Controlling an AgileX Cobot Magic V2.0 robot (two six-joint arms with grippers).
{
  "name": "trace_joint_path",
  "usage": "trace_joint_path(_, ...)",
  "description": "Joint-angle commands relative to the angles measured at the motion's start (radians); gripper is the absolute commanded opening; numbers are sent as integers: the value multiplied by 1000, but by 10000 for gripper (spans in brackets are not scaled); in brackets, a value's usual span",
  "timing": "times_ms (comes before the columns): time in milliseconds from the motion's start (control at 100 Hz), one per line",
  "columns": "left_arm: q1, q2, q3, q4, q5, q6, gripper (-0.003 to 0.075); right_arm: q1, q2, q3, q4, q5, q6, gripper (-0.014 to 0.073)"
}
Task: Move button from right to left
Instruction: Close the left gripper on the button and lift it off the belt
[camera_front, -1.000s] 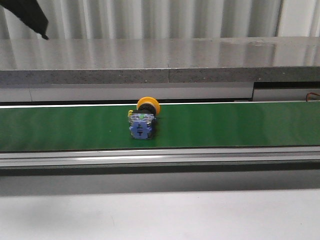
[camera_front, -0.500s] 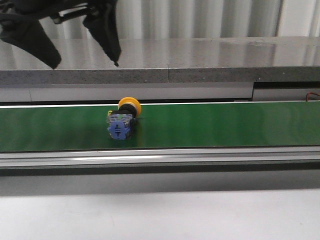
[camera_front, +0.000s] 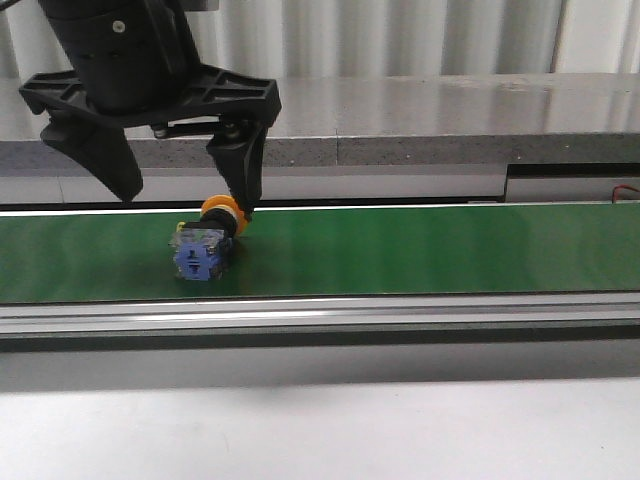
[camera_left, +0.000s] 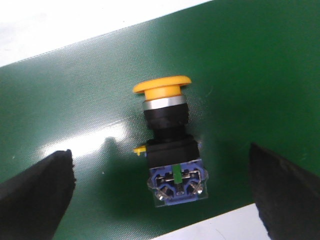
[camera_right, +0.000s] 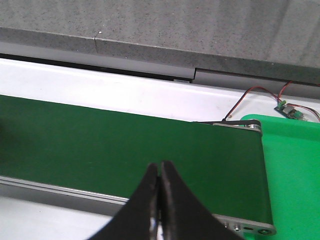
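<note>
The button's dark block is still below the fingers of my left gripper in the left wrist view, so closing now would miss and my left gripper needs to first move lower.
The button (camera_front: 203, 243) lies on its side on the green conveyor belt (camera_front: 420, 250), yellow-orange cap toward the back, blue contact block toward the front. My left gripper (camera_front: 185, 200) is open and hangs over it, one finger on each side, not touching. In the left wrist view the button (camera_left: 170, 145) lies between the two wide-apart fingers (camera_left: 35, 192). My right gripper (camera_right: 160, 172) is shut and empty over the belt's right end; it is out of the front view.
A grey stone ledge (camera_front: 420, 120) runs behind the belt. A metal rail (camera_front: 400, 318) borders the belt's front edge, with white table beyond. In the right wrist view a green tray (camera_right: 295, 165) and a small wired board (camera_right: 290, 111) sit past the belt's end.
The button has travelled left along the belt. My left gripper has come down from the upper left and now straddles the button, still open.
</note>
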Motion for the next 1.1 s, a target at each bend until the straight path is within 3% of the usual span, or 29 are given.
trace_joint_path(0,-4,-25,-30,15,-26,-13,659,0,1,-25,6,-76,-9,-67)
trace_joint_path(370,35,73,-26,15,-22,-28,659,0,1,-25,6,-76,-9,-67)
trace_joint_path(450,46,75,-26,15,-17,-30,630,0,1,-25,6,-74,-9,-67)
trace_joint_path(540,46,75,-26,19,-9,-30,511,0,1,-25,6,-74,-9,-67)
trace_joint_path(780,44,37,-26,44,23,-30,-22,0,1,-25,6,-74,-9,-67)
trace_joint_path(1090,109,-183,-29,211,171,-30,-20,0,1,-25,6,-74,-9,-67)
